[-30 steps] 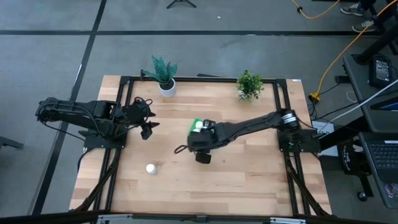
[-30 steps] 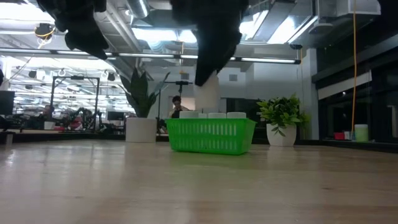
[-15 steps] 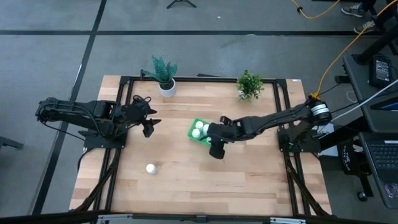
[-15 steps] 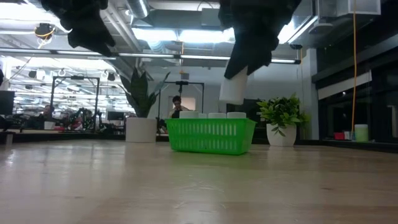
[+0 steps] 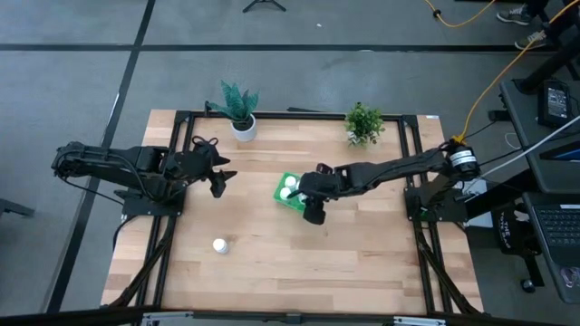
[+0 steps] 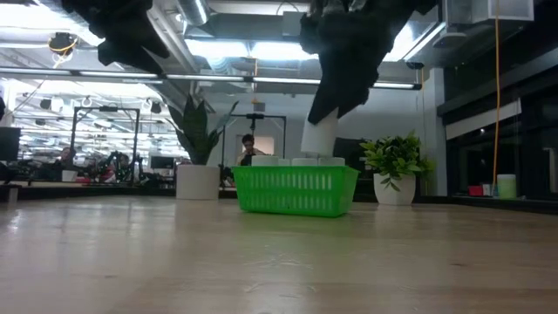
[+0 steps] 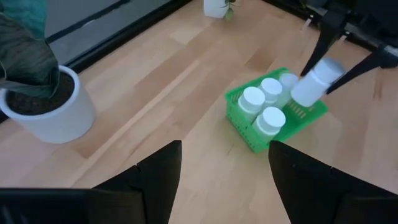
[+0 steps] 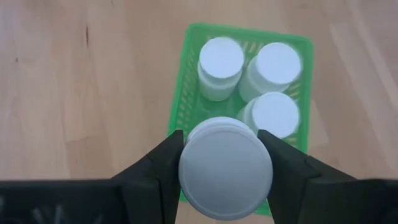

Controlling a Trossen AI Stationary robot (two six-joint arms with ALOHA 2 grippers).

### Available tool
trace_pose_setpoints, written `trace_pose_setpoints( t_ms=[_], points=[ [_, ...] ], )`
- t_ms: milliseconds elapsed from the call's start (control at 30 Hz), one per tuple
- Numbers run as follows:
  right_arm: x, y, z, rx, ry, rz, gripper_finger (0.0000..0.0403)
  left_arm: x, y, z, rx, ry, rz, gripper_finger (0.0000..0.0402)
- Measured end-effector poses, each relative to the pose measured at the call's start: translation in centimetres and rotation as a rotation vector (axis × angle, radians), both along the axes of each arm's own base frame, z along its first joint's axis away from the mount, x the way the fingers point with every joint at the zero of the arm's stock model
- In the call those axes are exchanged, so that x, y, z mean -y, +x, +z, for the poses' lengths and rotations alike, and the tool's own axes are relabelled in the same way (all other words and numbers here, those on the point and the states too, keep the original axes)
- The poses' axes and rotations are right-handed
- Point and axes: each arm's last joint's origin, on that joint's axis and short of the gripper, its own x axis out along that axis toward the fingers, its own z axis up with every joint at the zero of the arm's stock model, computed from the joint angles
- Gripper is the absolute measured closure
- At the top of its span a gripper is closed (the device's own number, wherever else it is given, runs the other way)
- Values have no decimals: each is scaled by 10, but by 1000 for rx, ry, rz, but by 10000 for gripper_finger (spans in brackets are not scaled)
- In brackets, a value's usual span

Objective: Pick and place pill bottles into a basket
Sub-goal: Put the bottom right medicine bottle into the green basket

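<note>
The held bottle (image 8: pixel 225 168) is above the green basket's rim (image 8: pixel 176 112) in the right wrist view, so my right gripper should lower the bottle before letting go of it.
The green basket (image 5: pixel 282 186) stands near the table's middle, with white pill bottles (image 8: pixel 221 62) upright in it. My right gripper (image 5: pixel 313 210) is shut on one more pill bottle (image 6: pixel 320 138) just above the basket's (image 6: pixel 295 190) rim. It also shows in the left wrist view (image 7: pixel 316 79). One loose bottle (image 5: pixel 219 245) stands on the table at the near left. My left gripper (image 5: pixel 220 179) hangs open and empty left of the basket (image 7: pixel 249 142). My right gripper pinches the bottle's upper end by the cap (image 8: pixel 186 168) between its two fingers (image 8: pixel 155 171), one on each side. The fingers come from above, pointing down. The bottle hangs below them, slightly tilted, clear of the basket (image 8: pixel 183 81) and over its open corner.
Two potted plants stand at the far edge, one in a white pot (image 5: pixel 243 129) and a bushier one (image 5: pixel 363 122). The white pot also shows in the left wrist view (image 7: pixel 46 109). Bare wood lies along the near side and right of the basket.
My right gripper has carried the bottle a little to the right, from above the basket's middle to above its right part. It has then come back a little and gone down, so the bottle's lower end stands near the basket's rim.
</note>
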Motion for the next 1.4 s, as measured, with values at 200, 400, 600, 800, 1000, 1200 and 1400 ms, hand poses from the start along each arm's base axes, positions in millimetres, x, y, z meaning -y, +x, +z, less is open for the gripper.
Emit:
trace_pose_setpoints(
  t_ms=[200, 400, 600, 800, 1000, 1200, 1400],
  points=[
    [3, 3, -7, -19, -7, 46, 235, 0, 0, 0, 13, -23, 18, 169],
    [3, 6, -6, 9, -14, 58, 235, 0, 0, 0, 19, -22, 26, 167],
    [3, 7, -5, 14, -16, 71, 235, -1, 0, 1, 25, -15, 36, 169],
    [6, 12, -16, -6, 13, 79, 235, -1, 0, 1, 25, -8, 42, 167],
    [7, 20, -30, -14, 35, 87, 235, -1, 0, 1, 24, -8, 42, 169],
    [14, 22, -31, -6, 36, 71, 235, -1, 0, 1, 23, -8, 41, 168],
    [19, 22, -31, -11, 29, 71, 235, -1, 0, 1, 20, -2, 37, 168]
  ],
)
